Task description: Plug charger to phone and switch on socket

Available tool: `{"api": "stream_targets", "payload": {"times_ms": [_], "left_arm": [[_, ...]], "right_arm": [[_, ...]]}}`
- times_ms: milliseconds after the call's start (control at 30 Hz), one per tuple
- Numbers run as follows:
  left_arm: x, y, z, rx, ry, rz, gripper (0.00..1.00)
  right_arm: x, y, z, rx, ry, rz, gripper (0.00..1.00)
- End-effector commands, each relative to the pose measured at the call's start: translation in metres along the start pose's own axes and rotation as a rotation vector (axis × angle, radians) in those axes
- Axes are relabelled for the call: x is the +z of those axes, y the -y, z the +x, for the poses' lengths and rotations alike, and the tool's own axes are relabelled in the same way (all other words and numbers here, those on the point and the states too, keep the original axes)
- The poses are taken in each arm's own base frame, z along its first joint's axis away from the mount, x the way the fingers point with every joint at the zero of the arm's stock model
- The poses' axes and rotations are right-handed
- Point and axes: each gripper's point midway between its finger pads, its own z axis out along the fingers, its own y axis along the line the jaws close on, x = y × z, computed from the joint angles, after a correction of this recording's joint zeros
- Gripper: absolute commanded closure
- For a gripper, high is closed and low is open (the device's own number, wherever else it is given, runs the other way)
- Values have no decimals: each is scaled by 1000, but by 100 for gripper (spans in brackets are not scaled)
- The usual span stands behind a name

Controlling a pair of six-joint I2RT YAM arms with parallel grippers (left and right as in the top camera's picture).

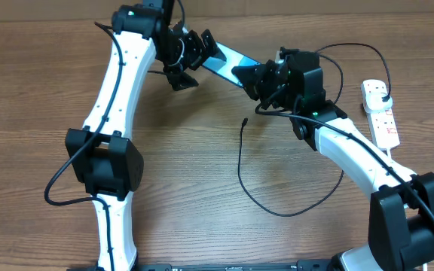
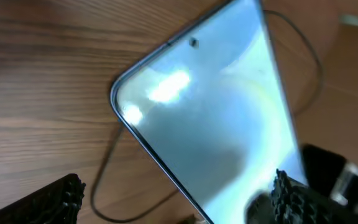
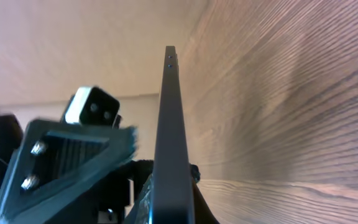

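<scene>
My right gripper has the phone's end in it. My left gripper should next grab the phone edge-on by its long side (image 1: 216, 66) to plug in the charger (image 1: 241, 162), and leave that end free.
The phone (image 1: 228, 59) has a light-blue screen and is held tilted above the table at the back. My right gripper (image 1: 252, 77) is shut on its right end. In the right wrist view the phone (image 3: 169, 112) shows edge-on between the jaws (image 3: 169, 186). My left gripper (image 1: 192, 59) is open at the phone's left end. In the left wrist view its fingers (image 2: 179, 202) stand wide apart around the screen (image 2: 216, 112). The charger (image 1: 241, 162) lies looped on the table, its tip (image 1: 245, 120) free. The socket (image 1: 381, 114) lies at the right with a white plug (image 1: 383, 95) in it.
The charger's cable loops across the table's middle and runs behind my right arm (image 1: 353, 150) towards the socket. My left arm (image 1: 111, 113) stretches along the left side. A thin dark cable (image 2: 104, 180) shows under the phone in the left wrist view.
</scene>
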Motion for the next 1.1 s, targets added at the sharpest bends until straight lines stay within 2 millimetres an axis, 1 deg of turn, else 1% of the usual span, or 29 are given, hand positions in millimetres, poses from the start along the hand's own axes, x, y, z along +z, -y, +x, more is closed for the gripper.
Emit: {"api": "stream_targets", "payload": {"times_ms": [0, 133, 200, 233, 333, 467, 533, 633, 667, 733, 1067], "left_arm": [[-34, 38, 12, 89, -66, 224, 0], [-48, 49, 9, 99, -93, 329, 0], [-53, 52, 9, 70, -111, 360, 1], [-57, 54, 9, 49, -125, 384, 3], [-61, 59, 8, 34, -137, 415, 10], [-65, 68, 6, -11, -154, 453, 23], [-66, 73, 2, -33, -146, 466, 30], [-69, 79, -4, -38, -131, 486, 34], [-69, 81, -5, -37, -126, 491, 38], [-70, 82, -6, -31, -122, 495, 42], [-66, 78, -16, -85, -77, 459, 57]], "right_arm": [[-10, -35, -13, 143, 63, -87, 96], [-12, -49, -18, 234, 76, -147, 96], [-13, -61, -19, 261, 78, -196, 96], [-16, -73, -21, 259, 84, -247, 96], [-18, -85, -23, 263, 101, -296, 96], [-14, -88, -18, 302, 119, -304, 96], [-12, -89, -15, 312, 134, -305, 96], [-8, -90, -10, 316, 158, -306, 96], [-6, -91, -7, 342, 170, -310, 96], [-5, -92, -6, 345, 180, -314, 96], [-3, -93, 1, 420, 152, -319, 96]]}}
